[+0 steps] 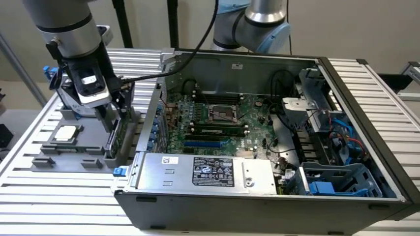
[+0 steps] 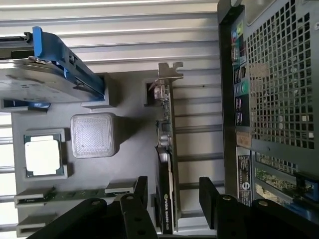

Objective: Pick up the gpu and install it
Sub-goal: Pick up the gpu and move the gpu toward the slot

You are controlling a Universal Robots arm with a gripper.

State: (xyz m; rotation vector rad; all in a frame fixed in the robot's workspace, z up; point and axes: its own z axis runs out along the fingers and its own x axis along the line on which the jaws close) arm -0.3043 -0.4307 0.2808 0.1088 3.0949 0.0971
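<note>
Next, my gripper grips the GPU by its flat black shroud end (image 1: pixel 116 141) to install it, since bare components stick out near the silver bracket.
The gpu (image 2: pixel 165 164) stands on its edge in a slot of the grey parts holder (image 2: pixel 129 129), its silver bracket (image 2: pixel 169 74) at the far end. In the exterior view the gpu (image 1: pixel 113 140) sits just outside the computer case's left wall. My gripper (image 2: pixel 174 196) hangs right above the card's near end, open. One black finger (image 2: pixel 141 191) is on each side of the card and neither touches it. In the exterior view my gripper (image 1: pixel 115 117) is low over the holder.
The open computer case (image 1: pixel 341 98) lies at the exterior view's right, motherboard (image 1: pixel 217 123) exposed; its rear panel (image 2: pixel 279 99) stands close beside the card. The holder also carries a square CPU chip (image 2: pixel 44 155), a blue-railed hard drive (image 2: pixel 45 82) and a memory stick (image 2: pixel 75 195).
</note>
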